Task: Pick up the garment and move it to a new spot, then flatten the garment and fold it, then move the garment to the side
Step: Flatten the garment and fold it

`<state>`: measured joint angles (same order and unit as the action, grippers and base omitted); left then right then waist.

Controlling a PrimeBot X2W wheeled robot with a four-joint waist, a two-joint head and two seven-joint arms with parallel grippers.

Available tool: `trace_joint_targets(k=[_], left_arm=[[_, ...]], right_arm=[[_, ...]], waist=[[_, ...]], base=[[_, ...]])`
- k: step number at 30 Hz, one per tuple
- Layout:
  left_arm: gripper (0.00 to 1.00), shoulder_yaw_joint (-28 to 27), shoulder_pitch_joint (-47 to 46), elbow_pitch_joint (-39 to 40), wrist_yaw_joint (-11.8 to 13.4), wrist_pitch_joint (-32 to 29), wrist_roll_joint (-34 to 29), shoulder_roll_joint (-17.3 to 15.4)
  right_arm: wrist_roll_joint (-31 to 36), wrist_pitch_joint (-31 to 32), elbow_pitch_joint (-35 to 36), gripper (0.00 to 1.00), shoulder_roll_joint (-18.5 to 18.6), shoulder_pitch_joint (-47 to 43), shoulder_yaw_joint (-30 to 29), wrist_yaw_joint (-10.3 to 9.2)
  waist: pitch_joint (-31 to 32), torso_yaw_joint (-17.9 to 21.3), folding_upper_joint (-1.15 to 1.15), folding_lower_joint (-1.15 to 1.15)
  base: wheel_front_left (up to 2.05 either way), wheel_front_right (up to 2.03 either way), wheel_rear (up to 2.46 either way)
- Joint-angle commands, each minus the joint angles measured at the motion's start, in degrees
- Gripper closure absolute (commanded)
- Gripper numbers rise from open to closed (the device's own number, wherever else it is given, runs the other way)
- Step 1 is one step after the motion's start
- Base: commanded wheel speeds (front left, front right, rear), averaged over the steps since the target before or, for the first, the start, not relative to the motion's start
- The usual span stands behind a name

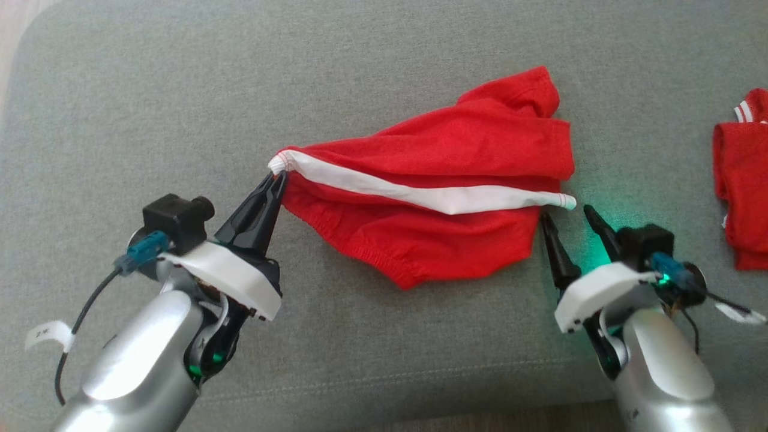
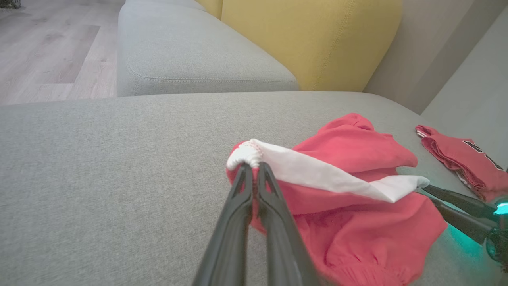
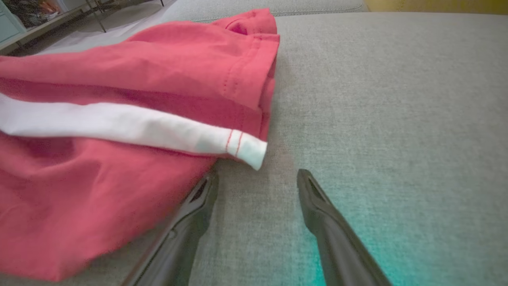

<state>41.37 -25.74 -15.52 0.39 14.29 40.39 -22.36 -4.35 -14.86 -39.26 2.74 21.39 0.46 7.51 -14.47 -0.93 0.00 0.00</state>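
Note:
Next, my right gripper grabs the white side stripe by its hemmed tip (image 1: 567, 201), to lift and spread the shorts (image 1: 489, 140) flat.
The garment (image 1: 444, 180) is a pair of red shorts with a white side stripe, lying crumpled on the grey sofa cushion (image 1: 360, 72). My left gripper (image 1: 277, 175) is shut on the stripe's left end, at the waistband corner, which stands slightly lifted. In the left wrist view the garment (image 2: 349, 159) bunches over the closed fingers (image 2: 254, 174). My right gripper (image 1: 567, 211) stands open just below the stripe's right end, holding nothing. In the right wrist view the stripe's hemmed tip (image 3: 250, 150) lies just ahead of the spread fingertips (image 3: 258, 174).
A second red garment (image 1: 741, 180) with white trim lies at the cushion's right edge, also visible in the left wrist view as a folded red piece (image 2: 460, 159). A yellow backrest (image 2: 309, 39) stands behind the seat. Wooden floor (image 2: 47, 51) lies beyond the sofa's left end.

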Motion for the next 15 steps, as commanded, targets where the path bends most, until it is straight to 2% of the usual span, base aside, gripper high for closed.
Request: trace_joint_targets(k=[1,2,4,5,6,7,10,15], left_arm=[[1.00,-3.21,-1.32,1.03,-0.51,0.70,-0.73,-0.84],[1.00,-3.45,-1.28,0.98,-0.79,0.71,-1.04,-0.59],[1.00,-3.86,-1.18,0.96,-1.35,0.71,-1.56,0.00],[1.00,-3.97,-1.13,0.87,-1.56,0.71,-1.84,0.20],[1.00,-4.08,-1.09,0.76,-1.77,0.71,-2.13,0.33],[1.00,-4.22,-1.05,0.62,-1.98,0.71,-2.36,0.42],[1.00,-4.61,-1.06,0.33,-2.18,0.71,-2.99,0.49],[1.00,-6.18,-1.05,1.09,-2.64,0.71,-4.38,0.69]], right_arm=[[-0.12,-0.14,0.58,0.00,0.14,2.87,2.27,-0.02],[0.03,-0.14,0.08,0.02,0.14,3.57,2.51,-0.02],[0.81,-0.14,-0.37,0.20,0.14,4.56,2.42,-0.02],[1.09,-0.14,-0.28,0.47,0.14,4.83,2.23,-0.02],[1.55,-0.14,-0.19,0.65,0.14,4.91,2.18,-0.02],[1.76,-0.14,-0.13,1.00,0.14,4.84,2.10,-0.02],[2.37,-0.14,0.21,1.00,0.14,4.38,1.65,-0.02],[5.34,-0.14,3.64,1.00,0.14,2.25,-2.32,-0.02]], waist=[[0.05,-0.07,0.00,0.00],[0.05,-0.16,0.00,0.00],[0.06,-0.52,0.00,0.00],[0.08,-0.67,0.00,0.00],[0.14,-0.82,0.00,0.00],[0.24,-0.96,0.00,0.00],[0.59,-1.18,0.00,0.00],[2.17,-1.14,0.00,0.00]], base=[[0.00,0.00,0.00],[0.00,0.00,0.00],[0.00,0.00,0.00],[0.00,0.00,0.00],[0.00,0.00,0.00],[0.00,0.00,0.00],[0.00,0.00,0.00],[0.00,0.00,0.00]])
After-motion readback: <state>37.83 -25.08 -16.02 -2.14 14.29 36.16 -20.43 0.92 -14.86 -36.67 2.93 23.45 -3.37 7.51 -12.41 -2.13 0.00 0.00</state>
